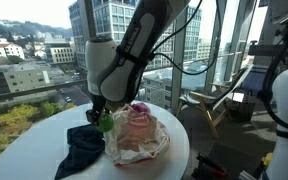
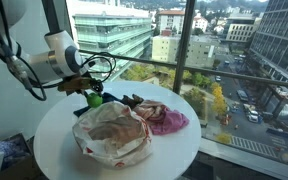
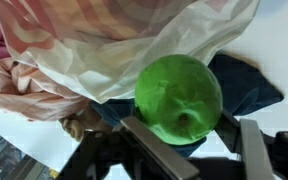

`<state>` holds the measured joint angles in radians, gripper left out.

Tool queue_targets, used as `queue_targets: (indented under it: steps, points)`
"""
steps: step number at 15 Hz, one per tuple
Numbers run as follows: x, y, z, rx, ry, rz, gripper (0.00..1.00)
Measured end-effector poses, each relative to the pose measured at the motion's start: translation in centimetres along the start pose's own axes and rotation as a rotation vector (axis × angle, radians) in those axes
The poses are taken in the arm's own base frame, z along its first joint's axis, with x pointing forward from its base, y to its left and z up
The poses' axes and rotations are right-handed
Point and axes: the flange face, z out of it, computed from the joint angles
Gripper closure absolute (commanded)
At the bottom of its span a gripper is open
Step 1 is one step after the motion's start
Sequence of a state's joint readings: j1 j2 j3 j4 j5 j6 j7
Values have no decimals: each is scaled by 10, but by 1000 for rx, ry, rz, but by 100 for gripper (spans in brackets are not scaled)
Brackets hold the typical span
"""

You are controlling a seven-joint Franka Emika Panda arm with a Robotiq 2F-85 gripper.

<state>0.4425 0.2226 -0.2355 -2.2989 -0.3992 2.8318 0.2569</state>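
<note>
My gripper keeps hold of the apple for now. The bag [image 1: 136,138] lies beside the green apple, so opening now would leave it on the dark blue cloth.
My gripper [image 3: 189,126] is shut on a green apple [image 3: 179,98], with a finger on either side of it. It sits low over the round white table [image 1: 34,150] in both exterior views, the gripper [image 1: 102,114] holding the apple [image 1: 106,122] just above a dark blue cloth [image 1: 84,148]. The same cloth [image 3: 246,85] lies under the apple in the wrist view. A translucent plastic bag [image 1: 136,138] with red print on it lies open right beside the apple. An exterior view shows the gripper [image 2: 91,92], the apple [image 2: 94,99] and the bag [image 2: 112,135].
A pink cloth [image 2: 166,120] lies beside the bag, toward the window side of the table [image 2: 174,152]. Tall windows surround the table. A wooden chair [image 1: 219,100] stands behind it, and a white machine [image 1: 286,100] stands at the frame's edge.
</note>
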Motion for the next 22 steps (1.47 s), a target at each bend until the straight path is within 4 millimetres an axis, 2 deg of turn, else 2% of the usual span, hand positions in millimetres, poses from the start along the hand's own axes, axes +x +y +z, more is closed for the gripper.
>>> queue_targets:
  steps: [2,3,5,7,8,10,12,14,17,20,22]
  points:
    - [-10,44,2,-87,-33,85,51]
    - [-18,59,9,-126,-60,125,51]
    - [-34,69,28,-173,-129,199,51]
    - [-47,61,50,-193,-184,238,51]
    - [-52,55,61,-193,-204,253,6]
    - [-59,41,78,-184,-236,268,1]
    - [-60,32,82,-178,-261,269,0]
    - [-52,28,73,-172,-266,266,0]
    - [-25,21,33,-162,-218,231,0]
    - [8,-1,-8,-125,-122,170,0]
    - [25,-21,-18,-90,-82,134,0]
